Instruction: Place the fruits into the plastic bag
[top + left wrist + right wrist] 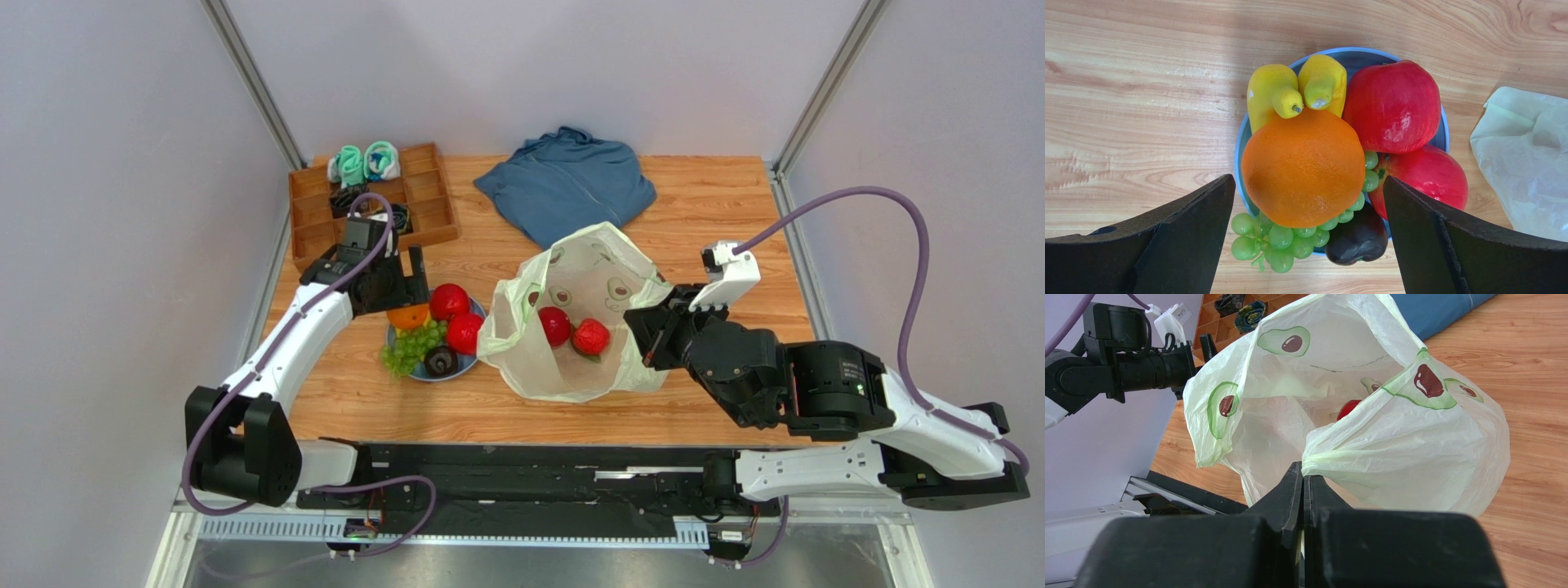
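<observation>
Next, my left gripper picks up the orange [1303, 165] by its opposite sides, so that its bottom stays free to enter the bag.
A blue plate [1240, 142] holds an orange [1303, 165], two yellow bananas [1273, 92], two red fruits [1392, 105], green grapes [1273, 242] and a dark mangosteen [1357, 237]. My left gripper [1306, 184] hangs open straight above the orange, one finger on each side and touching nothing. To the right of the plate the pale-green plastic bag [577, 368] stands with its mouth open, and two red fruits [555, 325] lie inside it. My right gripper [1303, 471] is shut on the bag's right rim [1339, 458], holding it up.
A wooden compartment tray [429, 202] with rolled socks [366, 162] sits at the back left, close behind my left arm. A folded blue garment [567, 184] lies at the back centre. The black base rail [540, 472] runs along the near edge.
</observation>
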Tool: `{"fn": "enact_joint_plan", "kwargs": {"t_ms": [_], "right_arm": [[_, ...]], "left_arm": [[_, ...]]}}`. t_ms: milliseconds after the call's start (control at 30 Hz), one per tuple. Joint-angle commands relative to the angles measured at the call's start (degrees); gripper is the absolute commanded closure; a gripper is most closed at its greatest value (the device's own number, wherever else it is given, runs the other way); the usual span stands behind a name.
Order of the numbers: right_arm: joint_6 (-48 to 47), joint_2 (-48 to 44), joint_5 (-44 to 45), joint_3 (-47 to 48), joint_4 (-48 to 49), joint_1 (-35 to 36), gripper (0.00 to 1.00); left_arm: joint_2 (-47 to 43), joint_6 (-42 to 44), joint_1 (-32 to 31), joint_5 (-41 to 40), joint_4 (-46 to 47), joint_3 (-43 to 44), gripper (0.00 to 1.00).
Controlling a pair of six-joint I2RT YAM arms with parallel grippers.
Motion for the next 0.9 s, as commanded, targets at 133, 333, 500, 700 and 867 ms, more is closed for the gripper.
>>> {"fn": "enact_joint_plan", "kwargs": {"t_ms": [133,333,500,700,867], "right_arm": [[1.1,-0.2,1.6,1.2,0.9,-0.2,1.00],[1.2,-0.5,1.5,1.1,1.0,-0.1,1.00],[1.4,-0.6,1.4,0.7,1.0,-0.2,1.00],[1.4,-0.6,1.3,0.9,1.1,-0.1,1.00],[1.4,-0.4,1.2,0.9,1.1,-0.2,1.00]], "left_arm": [[1.3,-1.6,0.7,2.3,3.3,-1.9,0.01],[1.7,-1.4,0.8,1.4,3.6,-2.9,0.01],[2.1,-0.5,0.9,0.7,4.0,-3.4,0.08],[1.3,-0.3,0.9,0.8,4.1,-3.9,0.23],[-0.2,-0.2,0.9,1.2,3.9,-4.2,0.30]]}}
